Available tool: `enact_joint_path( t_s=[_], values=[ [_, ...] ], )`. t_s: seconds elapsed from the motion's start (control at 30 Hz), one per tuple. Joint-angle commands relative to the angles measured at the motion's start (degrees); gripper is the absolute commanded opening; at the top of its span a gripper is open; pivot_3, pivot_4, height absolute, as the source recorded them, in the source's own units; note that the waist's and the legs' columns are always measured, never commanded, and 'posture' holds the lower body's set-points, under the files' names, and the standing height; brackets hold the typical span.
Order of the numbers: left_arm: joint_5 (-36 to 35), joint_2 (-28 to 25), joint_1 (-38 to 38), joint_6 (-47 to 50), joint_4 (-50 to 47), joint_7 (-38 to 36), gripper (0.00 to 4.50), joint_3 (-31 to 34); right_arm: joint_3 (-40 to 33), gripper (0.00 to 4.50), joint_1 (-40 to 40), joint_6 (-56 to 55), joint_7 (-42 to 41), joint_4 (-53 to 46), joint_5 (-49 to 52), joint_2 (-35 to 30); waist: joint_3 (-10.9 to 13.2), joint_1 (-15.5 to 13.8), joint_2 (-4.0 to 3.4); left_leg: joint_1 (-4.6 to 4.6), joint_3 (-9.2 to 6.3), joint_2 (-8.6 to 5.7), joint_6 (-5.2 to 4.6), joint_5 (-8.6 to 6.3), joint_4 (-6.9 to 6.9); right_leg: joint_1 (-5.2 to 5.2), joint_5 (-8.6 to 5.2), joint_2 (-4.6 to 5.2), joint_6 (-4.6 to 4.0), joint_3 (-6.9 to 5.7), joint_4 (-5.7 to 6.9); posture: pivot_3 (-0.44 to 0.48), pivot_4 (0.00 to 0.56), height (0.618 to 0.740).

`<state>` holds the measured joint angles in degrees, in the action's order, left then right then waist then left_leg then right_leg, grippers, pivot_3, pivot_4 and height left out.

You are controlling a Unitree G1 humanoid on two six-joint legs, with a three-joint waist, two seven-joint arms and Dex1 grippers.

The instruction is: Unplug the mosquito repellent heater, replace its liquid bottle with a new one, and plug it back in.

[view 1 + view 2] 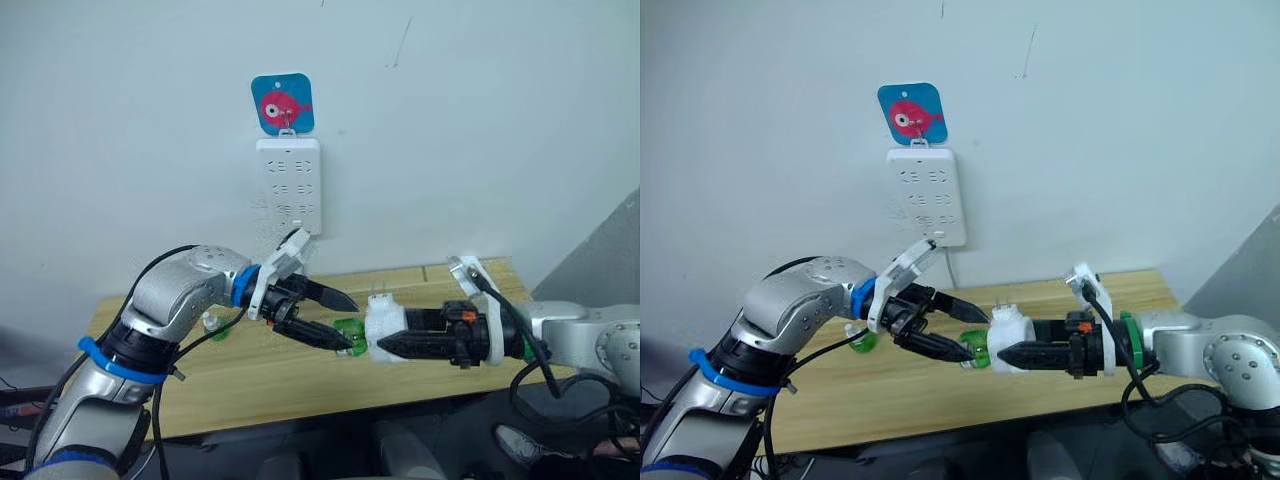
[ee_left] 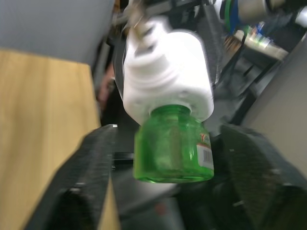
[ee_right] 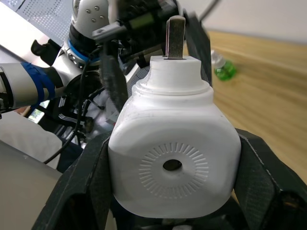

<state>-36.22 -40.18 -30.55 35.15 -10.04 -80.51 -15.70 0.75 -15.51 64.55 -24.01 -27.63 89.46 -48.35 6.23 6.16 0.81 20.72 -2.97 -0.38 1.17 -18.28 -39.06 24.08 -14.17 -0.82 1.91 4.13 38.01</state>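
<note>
My left gripper will next hold the old bottle by its green labelled body (image 1: pixel 350 338). I will then take the bottle out of the white heater (image 1: pixel 386 324).
The white mosquito repellent heater (image 1: pixel 386 324) hangs in the air above the wooden table (image 1: pixel 250 375), unplugged, with my right gripper (image 1: pixel 392 336) shut on its body. Its prongs (image 3: pixel 175 36) point up and its round vent (image 3: pixel 172 165) faces the right wrist camera. A green liquid bottle (image 2: pixel 172 148) sticks out of the heater toward my left arm. My left gripper (image 1: pixel 347 322) is open, one finger (image 2: pixel 86 177) on each side of that bottle with a gap to it. A second green bottle (image 1: pixel 215 325) lies on the table behind my left wrist.
A tall white power strip (image 1: pixel 288 185) hangs on the wall under a blue and pink sticker (image 1: pixel 282 103), above and behind the grippers. Its cable drops down to the table's back edge.
</note>
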Motion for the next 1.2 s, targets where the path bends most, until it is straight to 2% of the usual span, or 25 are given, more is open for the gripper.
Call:
enact_joint_path(
  t_s=[0.03,0.2,0.43,0.63,0.87,0.97,1.13,1.2],
  values=[
    [3.76,0.41,3.6,-12.03,-2.06,-0.36,4.5,4.12,-2.94,2.97,-0.22,-0.81,2.09,0.7,5.8,-0.53,0.0,-0.09,0.0,0.0,0.0,0.0,0.0,0.0,-0.01,-0.01,0.0,0.0,0.0,0.0,0.0,-0.126,0.095,0.74],
    [11.59,3.0,11.59,-35.71,1.34,1.81,4.5,9.26,-4.97,2.97,0.49,-1.94,6.04,4.04,10.73,-1.25,0.0,-0.47,0.01,0.0,0.05,0.0,0.0,0.0,-0.01,-0.02,0.0,0.0,0.0,0.02,-0.03,-0.121,0.098,0.74],
    [18.71,12.08,13.26,-58.43,7.0,9.5,4.5,11.28,-5.34,2.97,0.35,-2.59,8.71,4.85,13.1,-0.98,0.0,-1.44,0.02,0.02,0.09,-0.03,-0.01,0.0,-0.04,-0.05,0.03,0.01,-0.02,0.02,-0.04,-0.118,0.096,0.74],
    [19.78,16.03,13.66,-64.31,7.7,10.96,4.5,7.44,-4.55,2.97,-0.37,-2.85,10.04,4.52,13.74,-0.22,-0.01,-1.4,0.02,0.06,0.04,-0.01,-0.02,-0.01,-0.02,-0.04,0.06,0.12,-0.03,0.0,-0.03,-0.121,0.091,0.74],
    [19.8,16.21,12.46,-67.02,10.4,10.67,4.5,5.27,-4.23,2.97,-1.2,-2.77,10.7,4.57,13.82,0.22,-0.01,-1.28,0.01,0.02,0.08,0.02,-0.01,0.0,-0.03,-0.17,0.02,-0.05,0.02,0.0,0.03,-0.127,0.089,0.74],
    [19.57,16.09,11.74,-66.49,11.14,10.95,3.92,5.13,-4.25,2.97,-1.08,-2.83,10.87,4.24,13.92,0.35,-0.01,-1.23,0.01,0.02,0.08,0.0,-0.01,0.0,-0.03,-0.2,0.01,-0.06,0.04,-0.01,0.01,-0.127,0.089,0.74],
    [19.37,16.08,10.43,-64.52,10.5,11.63,2.37,4.42,-4.2,2.97,-1.02,-2.89,10.9,3.77,13.57,0.67,-0.01,-1.23,0.01,0.03,0.07,0.0,-0.01,0.0,-0.03,-0.2,0.04,-0.04,-0.01,-0.01,-0.01,-0.128,0.088,0.74],
    [18.24,15.19,9.78,-61.5,9.46,10.67,2.28,3.96,-4.02,2.97,-1.14,-2.75,10.52,3.35,12.88,0.66,-0.01,-1.21,0.01,0.02,0.03,0.01,-0.01,0.0,-0.03,-0.2,0.04,-0.05,-0.01,-0.02,-0.01,-0.129,0.087,0.74]
  ],
)
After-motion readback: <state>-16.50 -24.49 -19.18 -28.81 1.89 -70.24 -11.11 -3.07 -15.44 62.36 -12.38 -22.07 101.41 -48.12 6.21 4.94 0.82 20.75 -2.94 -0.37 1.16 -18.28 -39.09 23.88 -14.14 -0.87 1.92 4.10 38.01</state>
